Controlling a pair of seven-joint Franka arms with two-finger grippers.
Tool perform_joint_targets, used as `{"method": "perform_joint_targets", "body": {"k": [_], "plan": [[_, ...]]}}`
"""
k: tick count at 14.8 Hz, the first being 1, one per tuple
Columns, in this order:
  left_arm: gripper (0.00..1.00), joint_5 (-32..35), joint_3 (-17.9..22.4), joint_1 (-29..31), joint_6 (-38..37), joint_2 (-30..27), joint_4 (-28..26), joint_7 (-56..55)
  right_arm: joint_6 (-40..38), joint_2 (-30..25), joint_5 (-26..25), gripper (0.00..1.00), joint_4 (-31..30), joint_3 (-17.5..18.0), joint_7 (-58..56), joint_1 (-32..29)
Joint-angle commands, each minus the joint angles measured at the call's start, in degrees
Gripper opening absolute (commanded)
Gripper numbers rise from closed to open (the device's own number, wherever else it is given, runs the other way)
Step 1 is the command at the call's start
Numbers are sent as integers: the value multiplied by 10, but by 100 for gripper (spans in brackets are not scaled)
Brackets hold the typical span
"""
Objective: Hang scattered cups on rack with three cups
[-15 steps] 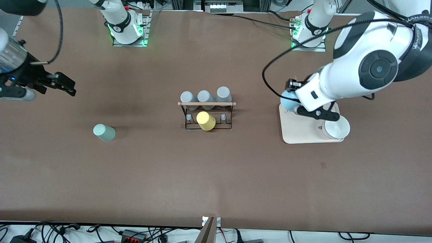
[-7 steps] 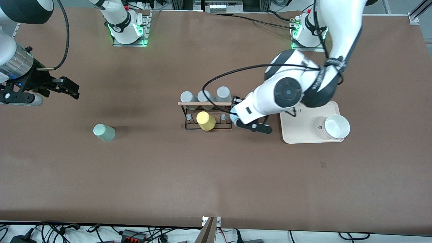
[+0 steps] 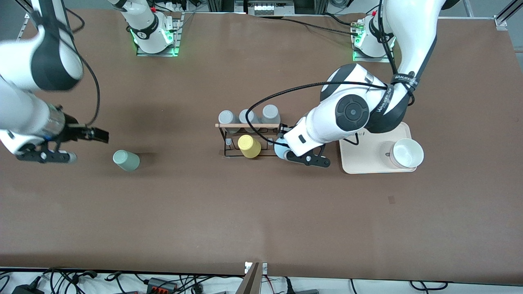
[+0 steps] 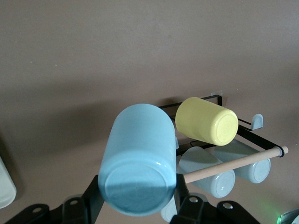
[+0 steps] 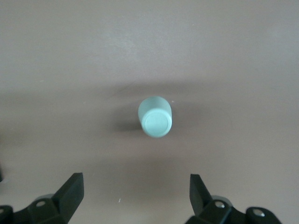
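Observation:
I should next pick up the sage green cup (image 3: pixel 126 160) with my right gripper by the cup's sides near its closed base. Then it can hang on the rack (image 3: pixel 229 154).
My left gripper (image 3: pixel 286 152) is shut on the light blue cup (image 3: pixel 280 149) and holds it upside down by the end of the black wire rack (image 3: pixel 229 154) toward the left arm's end. In the left wrist view the blue cup (image 4: pixel 140 163) lies between the fingers, beside the yellow cup (image 4: pixel 205 121) and the wooden rod (image 4: pixel 233 163). Three grey cups (image 3: pixel 246 116) hang along the rod (image 3: pixel 250 125). The sage green cup (image 3: pixel 126 160) stands on the table toward the right arm's end. My right gripper (image 3: pixel 98 135) is open and empty beside it; the right wrist view shows the cup (image 5: pixel 155 116) ahead of the spread fingers.
The yellow cup (image 3: pixel 249 146) hangs on the rack's side nearer the front camera. A beige tray (image 3: pixel 359 161) with a white bowl (image 3: pixel 406 153) lies toward the left arm's end, beside the left gripper.
My left arm carried the blue cup from over the beige tray to the rack's end. My right gripper came down and closer to the green cup.

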Motion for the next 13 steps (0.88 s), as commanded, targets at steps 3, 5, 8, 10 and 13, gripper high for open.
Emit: {"method": "perform_joint_targets", "body": {"k": [3,5,8,10,13], "plan": [[1,-9,1,-23,14,23,9,-13,136,37,-29,100,-88,4,-40,-19],[1,-8,1,-25,14,26,8,-14,169,57,-38,100,-106,4,-53,-26],[1,0,3,-37,15,31,6,-11,213,82,-68,100,-121,4,-58,-26],[3,5,5,-48,44,39,6,-11,227,100,-70,100,-122,4,-58,-27],[6,7,6,-49,46,41,-1,-9,226,106,-70,100,-128,4,-57,-28]]}}
